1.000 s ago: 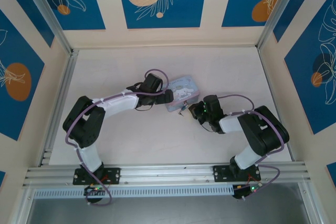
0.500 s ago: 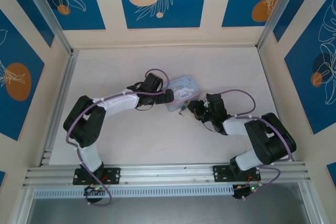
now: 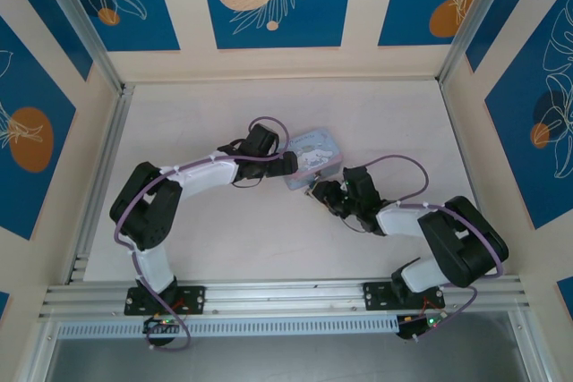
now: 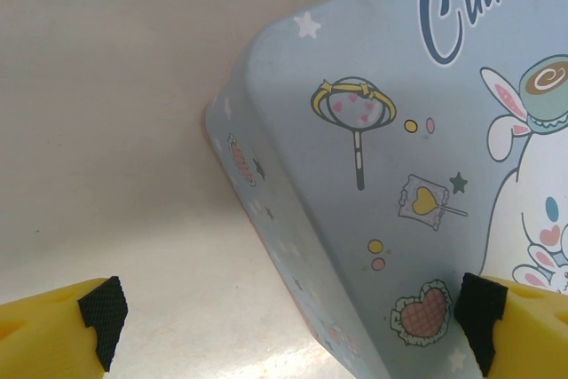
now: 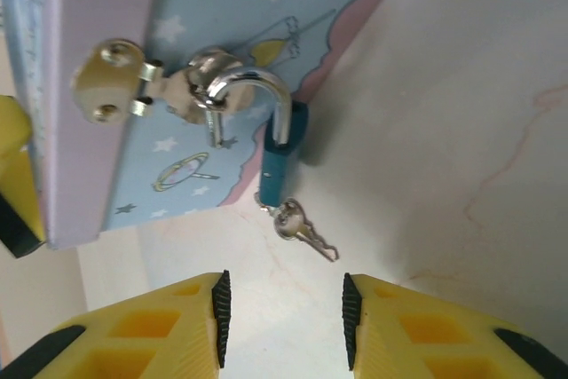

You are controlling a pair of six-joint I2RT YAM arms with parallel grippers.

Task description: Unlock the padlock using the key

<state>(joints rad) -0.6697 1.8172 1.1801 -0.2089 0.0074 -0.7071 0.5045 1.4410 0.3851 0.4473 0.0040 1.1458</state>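
I need to reach the padlock with my right gripper and grab its teal body [image 5: 280,157]. The open silver shackle [image 5: 255,88] then stays free to unhook from the hasp.
The padlock [image 5: 282,155], a tiny teal body with a silver shackle [image 5: 255,88], hangs from the hasp on the front of the pale blue tin [image 5: 204,51]. One shackle leg ends free beside the body. The small silvery key [image 5: 303,226] lies flat on the table just below the padlock's lower end. My right gripper [image 5: 284,321] is open a short way in front of the key, with nothing between its pads. My left gripper [image 4: 290,321] is wide open at the tin's [image 4: 399,130] left corner, one pad [image 4: 479,317] over the lid, the other [image 4: 102,317] over the table.
From above, the tin [image 3: 313,151] sits mid-table between the left gripper [image 3: 285,165] and the right gripper [image 3: 320,192]. Bare table [image 3: 269,239] lies in front. The walls of the enclosure ring the table, with an aluminium rail [image 3: 286,297] at the near edge.
My right gripper has gone from shut to open and moved left, closer to the tin's front. The left arm and the tin have stayed put.
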